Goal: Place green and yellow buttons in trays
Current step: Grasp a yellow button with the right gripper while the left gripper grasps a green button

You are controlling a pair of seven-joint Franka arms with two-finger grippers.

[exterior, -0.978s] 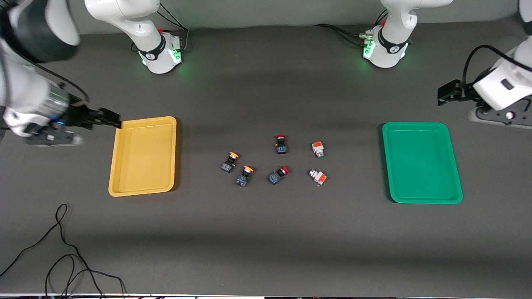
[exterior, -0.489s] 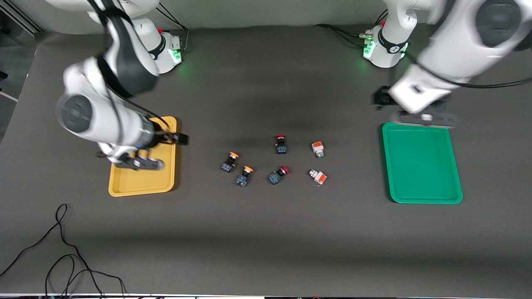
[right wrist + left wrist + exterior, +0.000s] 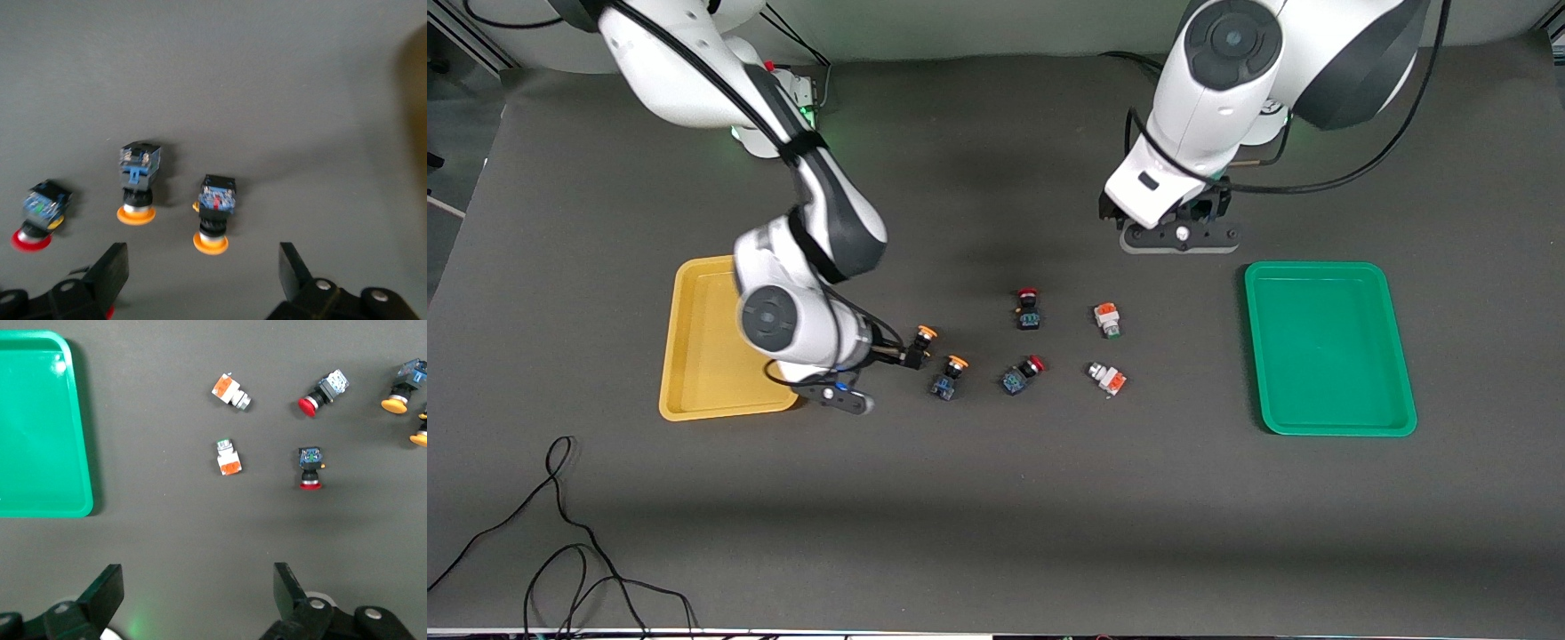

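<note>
My right gripper grabs the yellow-capped button by its black switch body (image 3: 915, 352) next, to place it in the yellow tray (image 3: 703, 338).
Two yellow-capped buttons (image 3: 923, 338) (image 3: 950, 377) lie mid-table, beside the yellow tray (image 3: 703, 338). Two white-and-orange green-tipped buttons (image 3: 1108, 320) (image 3: 1108, 378) lie toward the green tray (image 3: 1329, 347). My right gripper (image 3: 905, 356) is open, low beside the first yellow button; in the right wrist view that button (image 3: 215, 212) sits just ahead of the gripper (image 3: 203, 270), the other (image 3: 138, 180) beside it. My left gripper (image 3: 1178, 233) is open over bare table between its base and the green-tipped buttons; its wrist view shows the gripper (image 3: 197, 593) well clear of them (image 3: 231, 391) (image 3: 227, 456) and of the green tray (image 3: 40, 420).
Two red-capped switches (image 3: 1028, 308) (image 3: 1021, 375) lie between the yellow and the green-tipped buttons. Black cables (image 3: 560, 533) lie loose near the front edge at the right arm's end. Both trays hold nothing.
Both arms swung in from the table's ends. The right gripper went from over the yellow tray to the yellow buttons. The left gripper went from the green tray's edge toward the middle.
</note>
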